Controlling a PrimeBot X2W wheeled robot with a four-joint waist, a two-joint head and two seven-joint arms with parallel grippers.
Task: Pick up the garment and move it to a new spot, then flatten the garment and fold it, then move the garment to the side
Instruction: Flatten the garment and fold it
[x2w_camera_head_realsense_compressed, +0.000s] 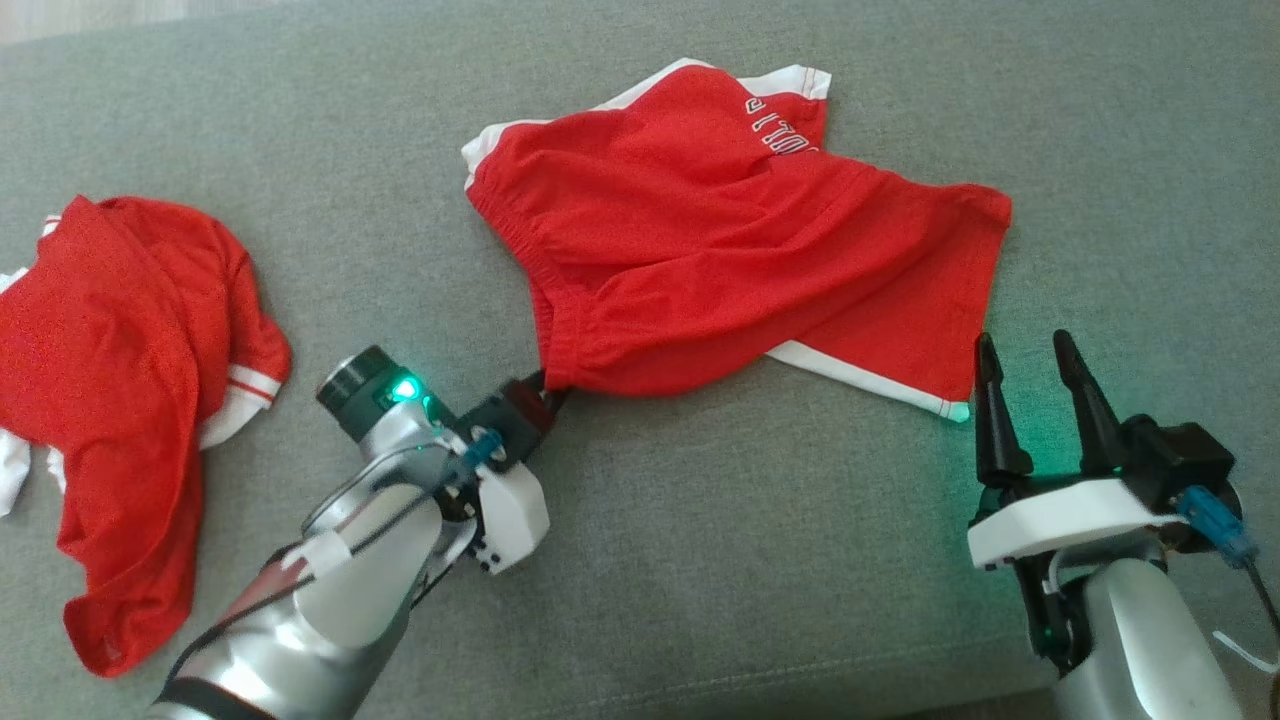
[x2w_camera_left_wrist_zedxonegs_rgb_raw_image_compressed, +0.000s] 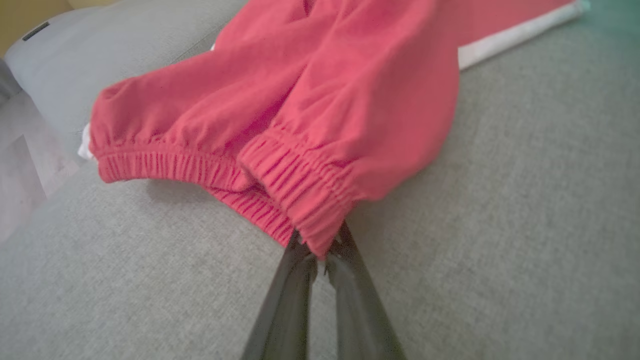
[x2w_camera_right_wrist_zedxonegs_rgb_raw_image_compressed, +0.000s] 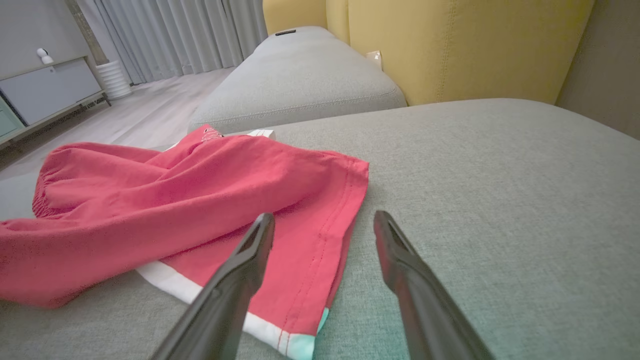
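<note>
Next, my right gripper grabs the red shorts by their white-striped hem corner (x2w_camera_head_realsense_compressed: 954, 409), to spread the garment flat from its waistband (x2w_camera_head_realsense_compressed: 536, 270).
The garment (x2w_camera_head_realsense_compressed: 720, 250) is a pair of red shorts with white side stripes and white lettering, lying crumpled on the grey cushion (x2w_camera_head_realsense_compressed: 700, 560). My left gripper (x2w_camera_head_realsense_compressed: 552, 392) is shut on the near-left corner of its elastic waistband. In the left wrist view the fingertips (x2w_camera_left_wrist_zedxonegs_rgb_raw_image_compressed: 306, 255) pinch the gathered waistband of the shorts (x2w_camera_left_wrist_zedxonegs_rgb_raw_image_compressed: 300, 100). My right gripper (x2w_camera_head_realsense_compressed: 1030, 350) stands open just off the shorts' near-right hem corner, holding nothing. In the right wrist view its gripper (x2w_camera_right_wrist_zedxonegs_rgb_raw_image_compressed: 322, 222) straddles the hem edge of the shorts (x2w_camera_right_wrist_zedxonegs_rgb_raw_image_compressed: 200, 195) without touching it.
A second red garment with white trim (x2w_camera_head_realsense_compressed: 130, 400) lies bunched at the left of the cushion. Behind the cushion are a grey sofa section (x2w_camera_right_wrist_zedxonegs_rgb_raw_image_compressed: 300, 75) and a yellow backrest (x2w_camera_right_wrist_zedxonegs_rgb_raw_image_compressed: 450, 45). A floor and a cabinet (x2w_camera_right_wrist_zedxonegs_rgb_raw_image_compressed: 50, 90) lie beyond.
</note>
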